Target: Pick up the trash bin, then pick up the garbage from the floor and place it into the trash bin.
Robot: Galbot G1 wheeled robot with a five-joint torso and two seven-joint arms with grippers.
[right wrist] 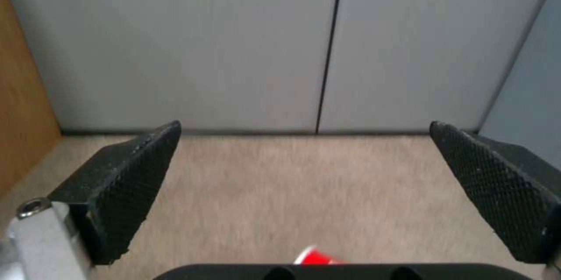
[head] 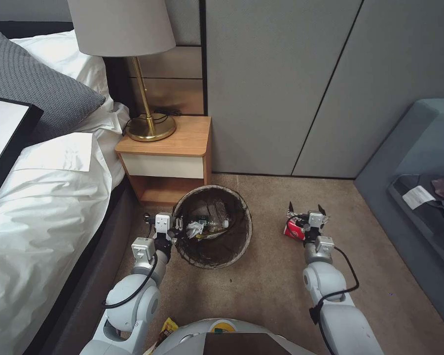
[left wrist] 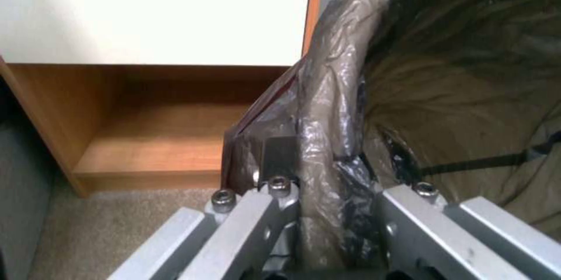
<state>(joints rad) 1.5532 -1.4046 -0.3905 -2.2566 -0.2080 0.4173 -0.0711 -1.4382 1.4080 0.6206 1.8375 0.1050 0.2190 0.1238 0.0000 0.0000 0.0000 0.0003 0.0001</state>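
The red-and-white paper cup (head: 293, 230) should go into the trash bin, so my right gripper should pick it up next by its rim.
The trash bin (head: 241, 224), round with a dark brown bag liner over its rim, is in front of the nightstand. Inside it lie a clear bottle (head: 214, 223), white tissue (head: 196, 228) and a yellow wrapper. My left gripper (head: 178, 229) is shut on the bin's near-left rim; in the left wrist view its fingers (left wrist: 280, 157) clamp the liner-covered rim (left wrist: 327, 109). My right gripper (head: 306, 208) stands open over the carpet to the bin's right. A red-and-white paper cup (head: 293, 230) lies just under its wrist. In the right wrist view a red cup edge (right wrist: 313, 256) shows beneath the wide-apart gripper (right wrist: 315, 175).
A wooden nightstand (head: 167, 148) with a brass lamp (head: 150, 125) stands behind the bin, and the bed (head: 49, 197) runs along the left. A grey-blue sofa (head: 414, 162) blocks the right. Grey wall panels (head: 281, 88) close the back. A yellow wrapper (head: 167, 328) lies by my base.
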